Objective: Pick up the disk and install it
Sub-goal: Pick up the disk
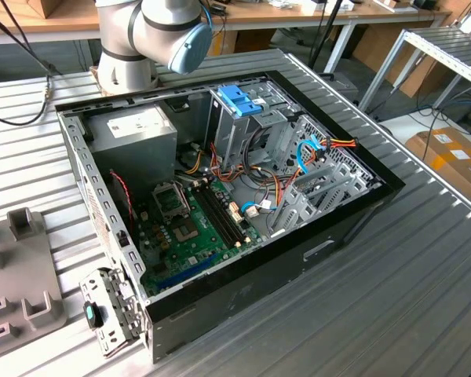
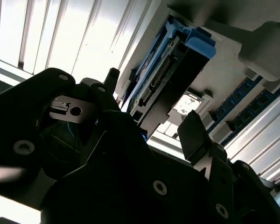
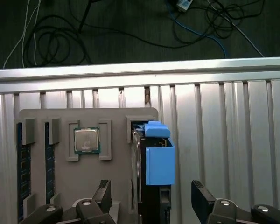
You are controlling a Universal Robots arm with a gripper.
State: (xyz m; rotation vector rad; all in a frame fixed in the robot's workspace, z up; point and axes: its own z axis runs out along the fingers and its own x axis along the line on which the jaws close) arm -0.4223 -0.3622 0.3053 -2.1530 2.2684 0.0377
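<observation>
The gripper needs to grab the disk next by its middle, where both of the disk's sides are open, because the holder's grey bracket wraps around the disk's far end.
The disk stands on edge in a slot of a grey holder plate, its light-blue plastic rail facing the camera. In the second wrist view the disk shows its dark casing and connector edge. My gripper is open and straddles the disk, with one black finger on each side and a gap to the casing. The same holds for the gripper in the second wrist view. The open computer case lies on the metal table, with a drive cage and blue latch at its far side.
A processor chip and memory sticks sit in other slots of the holder plate. The ribbed table's edge runs just beyond it, with cables on the floor behind. The arm's base stands behind the case. A grey power supply box fills one corner.
</observation>
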